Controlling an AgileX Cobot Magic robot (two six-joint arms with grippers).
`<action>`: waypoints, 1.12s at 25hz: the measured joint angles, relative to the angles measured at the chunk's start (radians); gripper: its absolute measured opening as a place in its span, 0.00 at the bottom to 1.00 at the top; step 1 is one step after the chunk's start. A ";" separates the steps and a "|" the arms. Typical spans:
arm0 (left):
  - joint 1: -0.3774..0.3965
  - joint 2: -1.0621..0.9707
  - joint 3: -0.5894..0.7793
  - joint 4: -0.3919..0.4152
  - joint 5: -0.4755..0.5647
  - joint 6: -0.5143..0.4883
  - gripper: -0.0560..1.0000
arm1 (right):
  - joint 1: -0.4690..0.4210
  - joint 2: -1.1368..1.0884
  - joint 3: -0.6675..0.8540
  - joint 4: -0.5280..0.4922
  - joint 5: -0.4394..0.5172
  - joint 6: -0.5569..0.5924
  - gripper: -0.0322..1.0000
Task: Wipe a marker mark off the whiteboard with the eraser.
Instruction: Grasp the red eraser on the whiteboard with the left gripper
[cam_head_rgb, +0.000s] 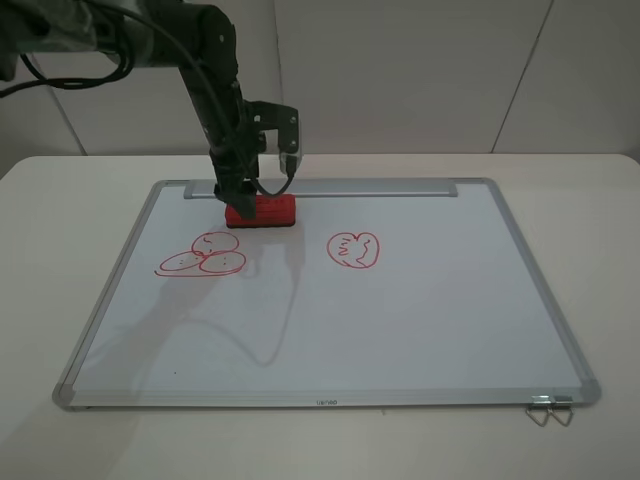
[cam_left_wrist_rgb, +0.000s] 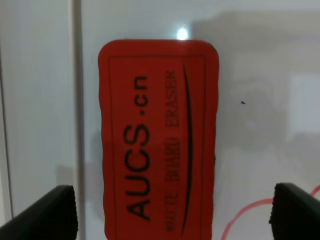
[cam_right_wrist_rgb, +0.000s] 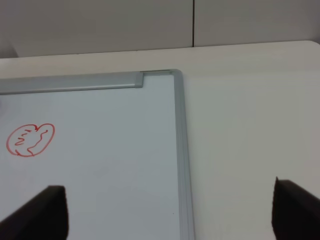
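My left gripper lowers next, before it closes on the red eraser (cam_head_rgb: 260, 210), since its fingers end above the eraser's long sides and closing now would miss the eraser.
The red eraser (cam_head_rgb: 260, 210) lies flat on the whiteboard (cam_head_rgb: 400, 320) just in front of the silver tray strip (cam_head_rgb: 370, 187). My left gripper (cam_head_rgb: 241, 193) hangs directly over it. In the left wrist view the eraser (cam_left_wrist_rgb: 157, 135) shows its dark lettering, and the left gripper (cam_left_wrist_rgb: 172, 215) is open, its fingertips (cam_left_wrist_rgb: 45, 215) standing apart on either side without touching it. The marker mark (cam_head_rgb: 203, 255), a red cluster of ovals, sits a little nearer than the eraser; one curve of it (cam_left_wrist_rgb: 245, 212) shows. My right gripper (cam_right_wrist_rgb: 170, 212) is open, well short of the board's far right corner.
A single red heart-shaped scribble (cam_head_rgb: 354, 250) (cam_right_wrist_rgb: 30, 140) is drawn near the board's middle. Two metal binder clips (cam_head_rgb: 550, 412) lie at the near right corner. The white table (cam_right_wrist_rgb: 250, 125) surrounds the board, with a wall behind.
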 joint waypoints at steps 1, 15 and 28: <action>0.000 0.012 -0.004 -0.002 0.002 0.000 0.78 | 0.000 0.000 0.000 0.000 0.000 0.000 0.73; 0.000 0.056 -0.010 -0.009 -0.028 0.001 0.78 | 0.000 0.000 0.000 0.000 0.000 0.000 0.73; 0.000 0.079 -0.010 -0.009 -0.051 0.002 0.78 | 0.000 0.000 0.000 0.000 0.000 0.000 0.73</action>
